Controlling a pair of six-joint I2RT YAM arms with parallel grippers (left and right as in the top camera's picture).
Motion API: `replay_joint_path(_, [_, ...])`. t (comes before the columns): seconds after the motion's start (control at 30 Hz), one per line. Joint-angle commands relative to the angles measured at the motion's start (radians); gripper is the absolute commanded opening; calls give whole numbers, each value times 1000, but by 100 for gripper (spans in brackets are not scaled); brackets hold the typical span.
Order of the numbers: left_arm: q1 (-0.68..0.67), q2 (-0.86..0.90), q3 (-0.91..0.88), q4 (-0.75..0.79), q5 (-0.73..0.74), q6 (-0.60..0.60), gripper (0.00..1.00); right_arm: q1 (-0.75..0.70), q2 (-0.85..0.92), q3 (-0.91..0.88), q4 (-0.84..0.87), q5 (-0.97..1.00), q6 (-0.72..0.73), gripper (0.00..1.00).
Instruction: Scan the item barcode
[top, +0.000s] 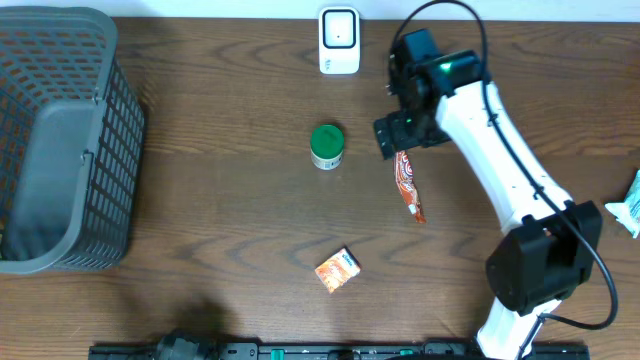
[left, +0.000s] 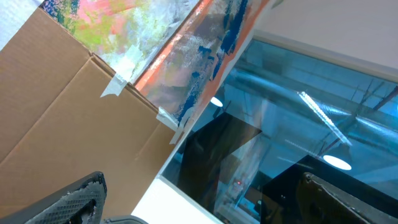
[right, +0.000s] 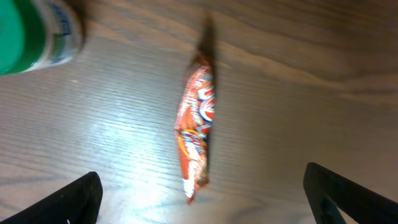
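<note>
The right gripper needs to grab the orange snack packet next, by its long sides near the middle, so that the packet's barcode stays uncovered to scan.
An orange snack packet (top: 408, 185) lies flat on the wooden table, just below my right gripper (top: 395, 135). In the right wrist view the packet (right: 196, 134) lies lengthwise between the two wide-apart black fingers of my right gripper (right: 202, 186), which is open and touches nothing. A white barcode scanner (top: 339, 40) stands at the table's far edge, left of the right arm. My left gripper (left: 202, 199) is open and empty, facing away from the table toward a cardboard box (left: 56, 124) and a window. Of the left arm, only a dark bit shows in the overhead view, at the bottom edge.
A green-lidded jar (top: 327, 146) stands left of the packet and shows at the top left of the right wrist view (right: 31, 31). A small orange box (top: 338, 269) lies nearer the front. A grey mesh basket (top: 120, 130) fills the left side. A white-and-teal pack (top: 630, 205) sits at the right edge.
</note>
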Motion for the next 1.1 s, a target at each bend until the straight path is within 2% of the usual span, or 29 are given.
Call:
replay_joint_path(0.0, [5,2,-4,6,-9,2,98,51,40,-71,32,42,27,99])
replay_joint_path(0.23, [5,1,-4,5,-9,2,98,63,42,-286,197,99,27,99])
replay_joint_path(0.53, [5,1,-4,5,-9,2,98,60,43,-441,368,155,-4,99])
replay_joint_path(0.6, [5,1,-4,5,-9,2,98,59,43,-472,397,155,-4,95])
replay_joint_path(0.63, [5,1,-4,5,-9,2,98,55,43,-496,426,155,-4,85])
replay_joint_path(0.7, [5,1,-4,5,-9,2,98,48,43,-519,459,155,-4,73])
replay_joint_path(0.83, [5,1,-4,5,-9,2,98,27,43,-532,490,150,-3,58])
replay_joint_path(0.9, [5,1,-4,5,-9,2,98,19,43,-532,497,151,-3,43])
replay_joint_path(1.0, [5,1,-4,5,-9,2,98,12,43,-531,497,150,-3,15])
replay_joint_path(1.07, [5,1,-4,5,-9,2,98,12,42,-528,491,142,-3,5])
